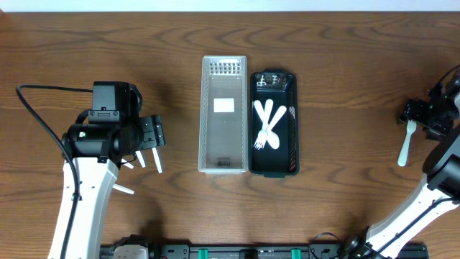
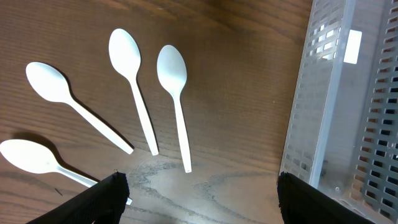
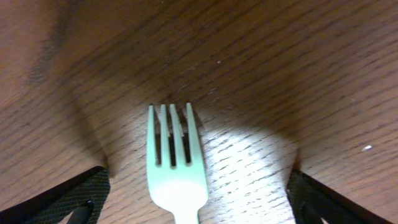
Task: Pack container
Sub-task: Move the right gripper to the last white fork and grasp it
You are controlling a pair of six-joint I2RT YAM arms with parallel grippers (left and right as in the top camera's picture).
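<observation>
I should close my right gripper on the fork's head (image 1: 411, 126) (image 3: 178, 172) now. The head is between my fingers, and my fingers meet their shadows.
A black container (image 1: 289, 122) stands at the table's middle and holds white plastic cutlery (image 1: 267, 126). A clear perforated tray (image 1: 223, 147) lies touching its left side; it also shows in the left wrist view (image 2: 348, 93). Several white spoons (image 2: 177, 99) lie on the wood left of the tray, and some show in the overhead view (image 1: 157, 160). My left gripper (image 1: 151, 134) (image 2: 202, 199) is open and empty just above them. A white fork (image 1: 407, 144) (image 3: 176, 168) lies at the far right. My right gripper (image 1: 420, 115) (image 3: 198, 198) is open, with its fingers on either side of the fork.
The table is brown wood (image 1: 345, 180). One spoon (image 1: 123, 189) lies under the left arm. A black cable (image 1: 43, 122) runs along the left side. The table's front edge carries the arm bases (image 1: 215, 252).
</observation>
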